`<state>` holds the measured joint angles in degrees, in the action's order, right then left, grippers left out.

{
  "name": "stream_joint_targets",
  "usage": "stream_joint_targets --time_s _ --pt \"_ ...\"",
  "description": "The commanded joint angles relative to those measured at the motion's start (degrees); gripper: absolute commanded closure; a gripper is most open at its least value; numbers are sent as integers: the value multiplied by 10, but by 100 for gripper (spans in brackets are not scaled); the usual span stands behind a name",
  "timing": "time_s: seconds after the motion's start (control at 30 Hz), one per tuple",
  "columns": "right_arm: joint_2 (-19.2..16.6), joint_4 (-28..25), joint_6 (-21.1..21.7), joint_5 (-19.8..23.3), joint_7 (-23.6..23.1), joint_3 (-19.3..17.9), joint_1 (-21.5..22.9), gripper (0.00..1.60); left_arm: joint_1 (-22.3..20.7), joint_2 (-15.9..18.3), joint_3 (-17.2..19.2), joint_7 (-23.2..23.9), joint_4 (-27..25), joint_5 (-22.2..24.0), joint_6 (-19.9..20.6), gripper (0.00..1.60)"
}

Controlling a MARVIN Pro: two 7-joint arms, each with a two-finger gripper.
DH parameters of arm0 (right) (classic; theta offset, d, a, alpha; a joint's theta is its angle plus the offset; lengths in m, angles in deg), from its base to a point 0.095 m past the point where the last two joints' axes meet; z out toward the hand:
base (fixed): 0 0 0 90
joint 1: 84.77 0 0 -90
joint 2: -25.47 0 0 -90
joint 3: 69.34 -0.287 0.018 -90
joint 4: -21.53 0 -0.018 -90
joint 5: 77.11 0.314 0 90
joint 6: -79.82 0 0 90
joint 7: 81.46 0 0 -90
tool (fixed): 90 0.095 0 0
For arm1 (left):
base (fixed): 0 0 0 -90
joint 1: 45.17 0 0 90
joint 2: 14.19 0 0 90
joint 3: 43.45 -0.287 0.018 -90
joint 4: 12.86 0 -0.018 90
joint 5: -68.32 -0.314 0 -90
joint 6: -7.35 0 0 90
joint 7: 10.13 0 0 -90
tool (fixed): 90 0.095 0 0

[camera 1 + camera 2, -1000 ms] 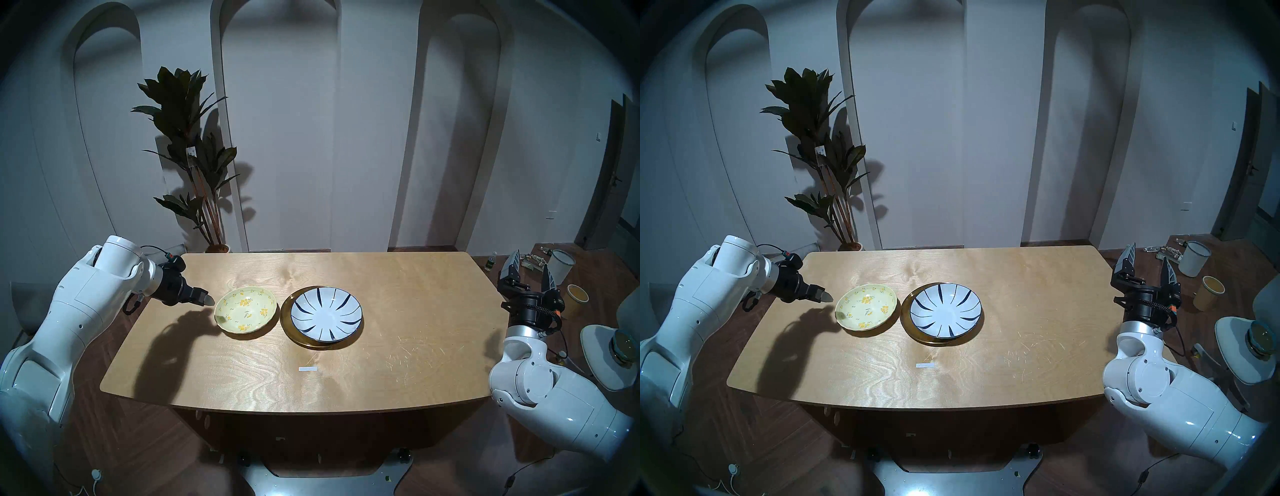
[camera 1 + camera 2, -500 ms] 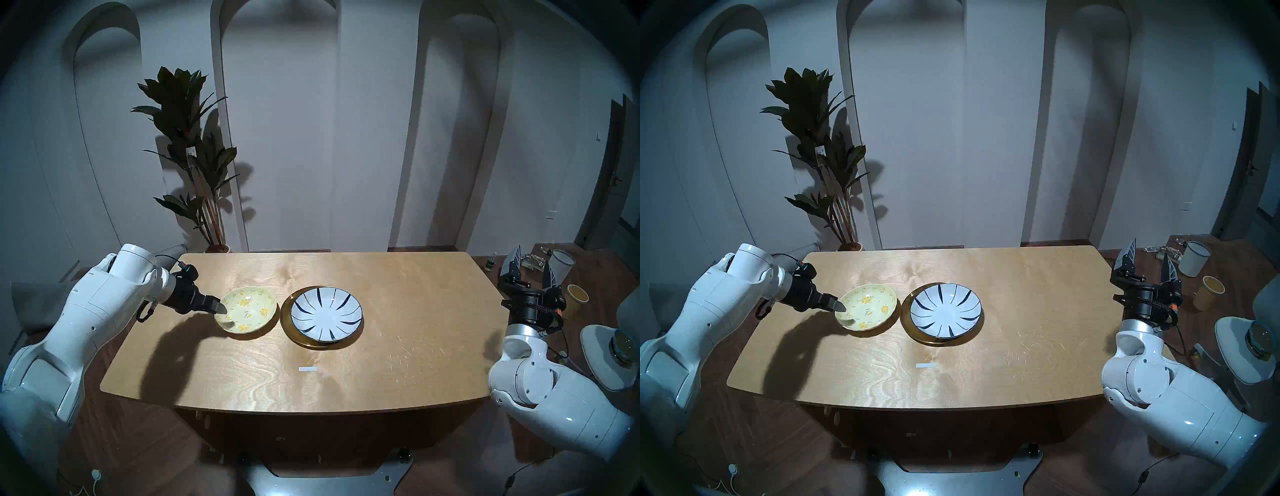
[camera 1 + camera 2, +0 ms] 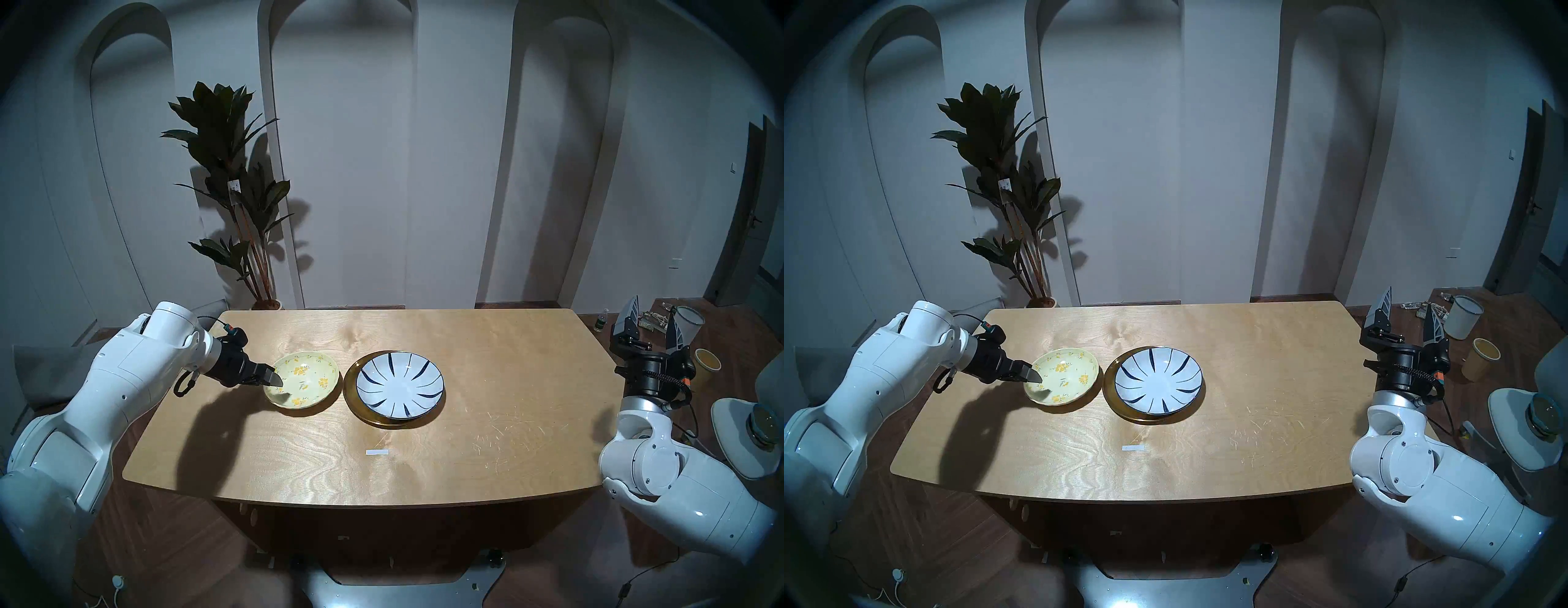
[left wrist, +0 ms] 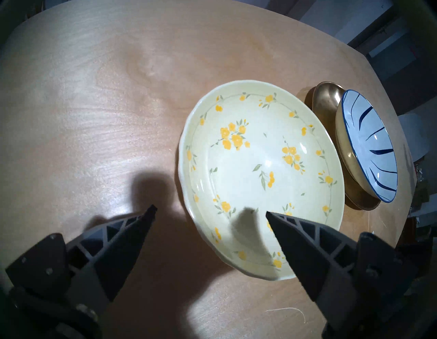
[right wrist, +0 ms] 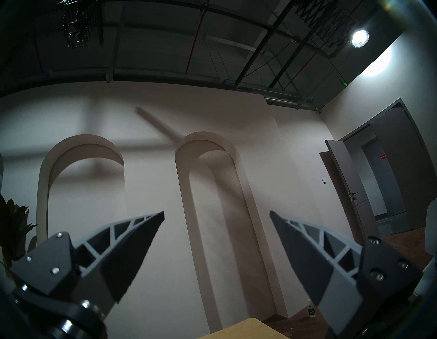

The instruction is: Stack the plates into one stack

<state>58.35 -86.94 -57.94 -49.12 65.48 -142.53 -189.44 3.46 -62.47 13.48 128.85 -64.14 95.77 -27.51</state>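
The floral plate has a broad side, and its broad side [image 3: 303, 379] [image 4: 262, 175] is wider than the gap between my fingers, so next my left gripper needs to grab the plate by its outer edge opposite the stacked plates.
The pale-yellow floral plate [image 3: 302, 384] [image 3: 1062, 376] [image 4: 260, 175] sits alone on the wooden table [image 3: 488, 352], left of centre. To its right the white plate with dark-blue strokes [image 3: 399, 384] [image 3: 1158, 378] [image 4: 369, 149] rests on the gold metal plate [image 3: 351, 388] [image 4: 326, 101]. My left gripper [image 3: 276, 381] [image 3: 1037, 375] [image 4: 210, 210] is open and straddles the floral plate's left rim, one finger over the inside, one outside. My right gripper [image 3: 653, 322] [image 3: 1409, 312] [image 5: 217, 215] is open and empty, pointing up beyond the table's right edge.
A small white label [image 3: 377, 452] lies on the table toward the front. A potted plant [image 3: 237, 191] stands behind the table's far left corner. Buckets [image 3: 688, 327] and clutter sit on the floor at the right.
My left arm has moved right toward the floral plate; its gripper went from beside the rim to straddling it. The plates and the right arm have stayed in place.
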Motion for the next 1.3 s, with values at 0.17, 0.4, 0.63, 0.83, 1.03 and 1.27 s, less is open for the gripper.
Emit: stream_joint_targets --time_s 0.17,0.4,0.63,0.83,1.03,1.27 --pt "-2 -8 -4 -21 3 -11 -8 0 -43 -11 -21 7 37 19 -1 0" --pt "0 -9 -6 -29 3 -14 -13 0 -55 -22 -42 7 59 30 -1 0" --pt "1 -10 -6 -35 3 -17 -19 0 -66 -30 -64 9 73 39 -1 0" --pt "2 -10 -8 -41 4 -22 -26 0 -75 -36 -87 7 85 44 -1 0" --pt "3 -10 -9 -46 5 -28 -31 0 -82 -43 -108 8 98 51 -1 56" --pt "6 -11 -10 -51 5 -36 -40 0 -93 -48 -132 9 113 60 -1 108"
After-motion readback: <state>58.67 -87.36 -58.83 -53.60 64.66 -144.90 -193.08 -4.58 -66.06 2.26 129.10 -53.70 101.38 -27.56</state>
